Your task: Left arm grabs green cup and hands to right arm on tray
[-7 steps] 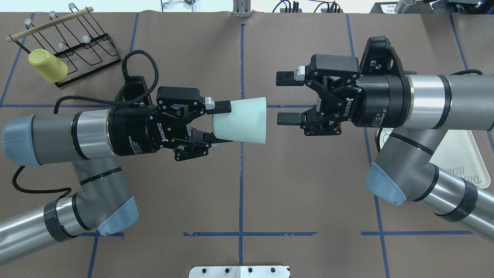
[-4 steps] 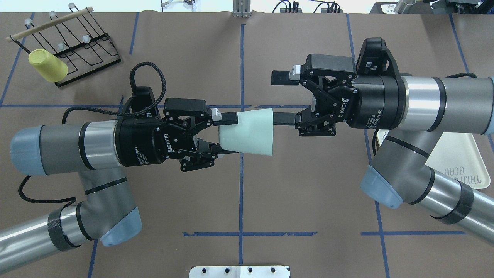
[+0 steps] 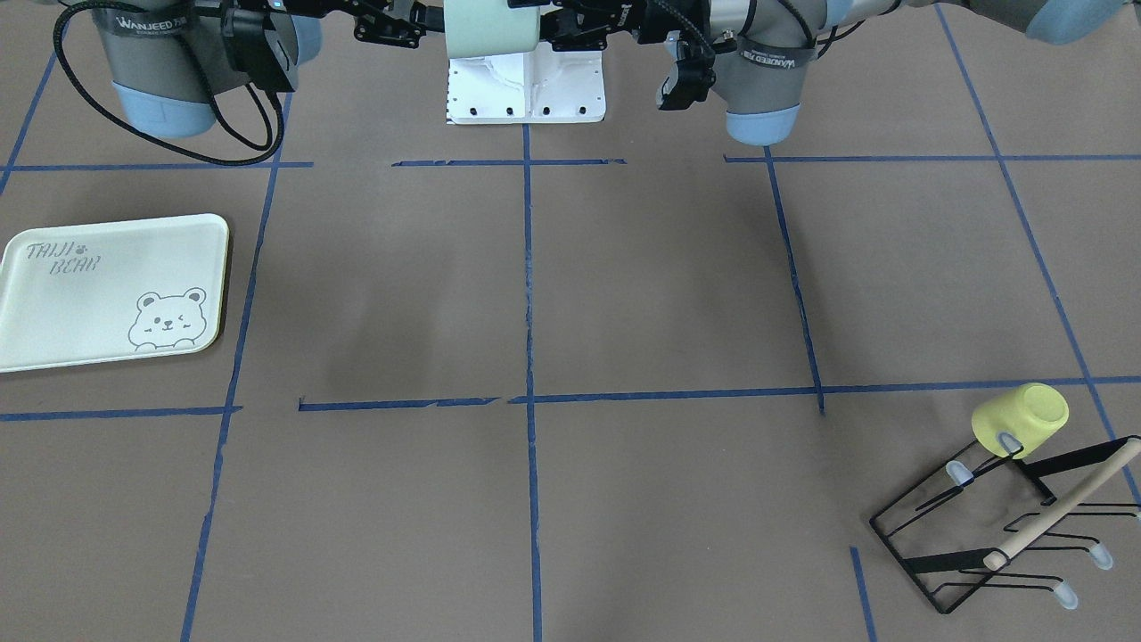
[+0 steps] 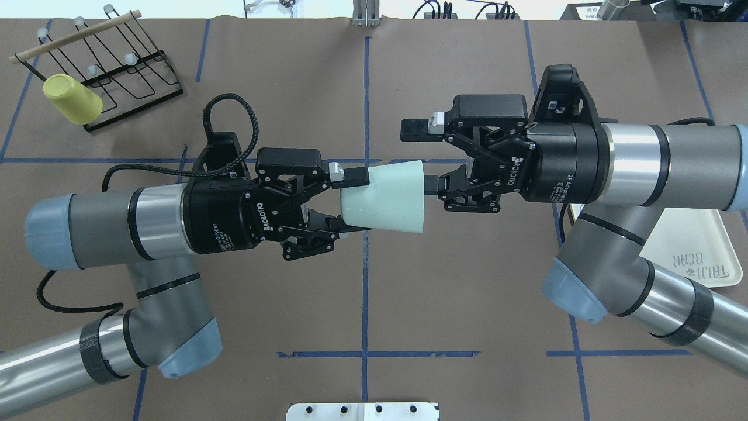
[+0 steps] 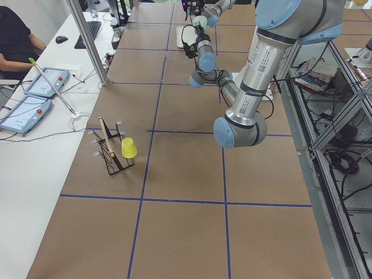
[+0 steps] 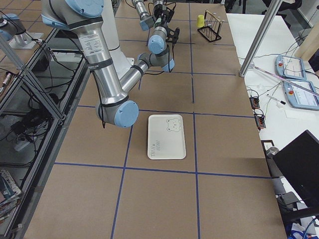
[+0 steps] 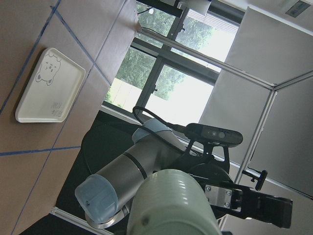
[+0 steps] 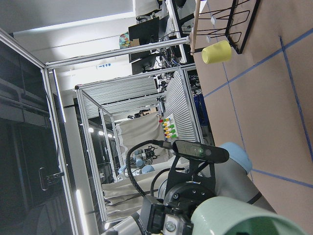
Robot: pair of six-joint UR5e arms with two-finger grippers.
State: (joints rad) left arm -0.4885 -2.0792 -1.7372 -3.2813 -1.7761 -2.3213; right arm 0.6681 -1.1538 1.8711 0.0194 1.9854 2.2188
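Observation:
I need to grab the cup by its rim end [image 8: 244, 215] with my right gripper next, to take the green cup over for the tray.
My left gripper [image 4: 350, 200] is shut on the narrow base end of the pale mint-green cup [image 4: 383, 197] and holds it sideways in the air over the table's middle, mouth toward the right arm. My right gripper [image 4: 418, 156] is open. Its lower finger reaches the cup's mouth, and its upper finger stands clear beyond the cup's far wall. The cup also shows in the front-facing view [image 3: 490, 27] and both wrist views [image 7: 171, 205] [image 8: 244, 218]. The cream bear tray [image 4: 701, 245] [image 3: 107, 294] lies on the table under the right arm.
A black wire rack [image 4: 117, 70] [image 3: 1007, 535] stands at the far left corner with a yellow cup [image 4: 73, 99] [image 3: 1021, 417] hung upside down on it. A white base plate [image 4: 362, 411] sits at the near edge. Blue tape lines mark the brown table.
Both arms have closed in on each other. The left gripper carried the cup rightward, the right gripper moved left, and its lower finger now reaches the cup's mouth.

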